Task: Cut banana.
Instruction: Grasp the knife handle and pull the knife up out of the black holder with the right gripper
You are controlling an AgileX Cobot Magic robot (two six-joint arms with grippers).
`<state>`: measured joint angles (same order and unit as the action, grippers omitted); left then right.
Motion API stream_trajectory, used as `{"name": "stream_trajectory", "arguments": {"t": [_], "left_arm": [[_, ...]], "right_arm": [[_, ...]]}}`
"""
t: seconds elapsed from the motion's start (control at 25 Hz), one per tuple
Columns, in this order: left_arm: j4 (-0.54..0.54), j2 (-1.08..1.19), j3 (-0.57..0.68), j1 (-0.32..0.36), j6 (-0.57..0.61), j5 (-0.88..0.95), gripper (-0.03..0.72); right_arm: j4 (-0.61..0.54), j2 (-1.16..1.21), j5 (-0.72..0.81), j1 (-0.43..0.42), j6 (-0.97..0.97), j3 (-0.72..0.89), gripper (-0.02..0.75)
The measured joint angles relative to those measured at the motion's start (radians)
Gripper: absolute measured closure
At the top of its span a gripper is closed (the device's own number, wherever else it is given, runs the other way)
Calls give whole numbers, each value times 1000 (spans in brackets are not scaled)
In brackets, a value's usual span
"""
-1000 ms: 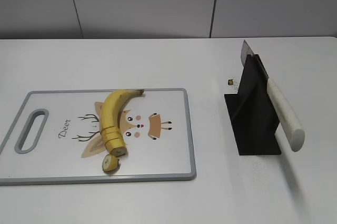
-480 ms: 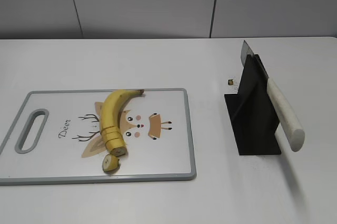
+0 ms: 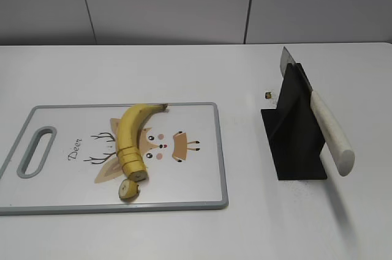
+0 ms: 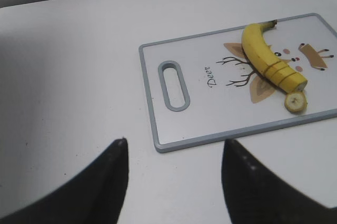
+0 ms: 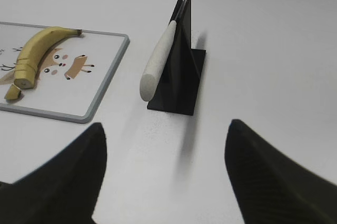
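My right gripper grabs the knife by its pale handle [image 3: 334, 134] next, since the knife's bare blade [image 3: 286, 60] juts out past the back of the black stand.
The yellow banana [image 3: 130, 131] lies on the white cutting board [image 3: 196, 174], stem toward the back, its near end cut into several slices, one slice [image 3: 128, 189] lying loose. It also shows in the left wrist view [image 4: 261, 50] and the right wrist view [image 5: 36, 50]. A white-handled knife [image 3: 329, 130] rests in a black stand [image 3: 294, 131], seen also in the right wrist view [image 5: 160, 60]. My left gripper [image 4: 174, 147] is open and empty, near the board's handle corner. My right gripper [image 5: 166, 134] is open and empty, in front of the knife stand. Neither gripper shows in the exterior view.
The board has a grey rim, a handle slot [image 3: 37, 150] at its left and a cartoon deer print [image 3: 165, 147]. A small dark speck [image 3: 267, 95] lies on the white table behind the stand. A grey wall stands at the back.
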<state>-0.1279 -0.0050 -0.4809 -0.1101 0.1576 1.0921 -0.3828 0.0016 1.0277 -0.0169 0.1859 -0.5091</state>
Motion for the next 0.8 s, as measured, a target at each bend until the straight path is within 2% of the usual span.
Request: {"name": "stream_trajectory", "arguments": {"t": [0.4, 0.64, 0.8], "left_arm": [[0, 0, 0, 0, 0, 0, 137], [0, 0, 0, 0, 0, 0, 137], [0, 0, 0, 0, 0, 0, 137]], "right_arm": [[3, 287, 27, 0, -40, -53, 167], [78, 459, 30, 0, -28, -135, 164], [92, 547, 34, 35, -30, -173, 164]]}}
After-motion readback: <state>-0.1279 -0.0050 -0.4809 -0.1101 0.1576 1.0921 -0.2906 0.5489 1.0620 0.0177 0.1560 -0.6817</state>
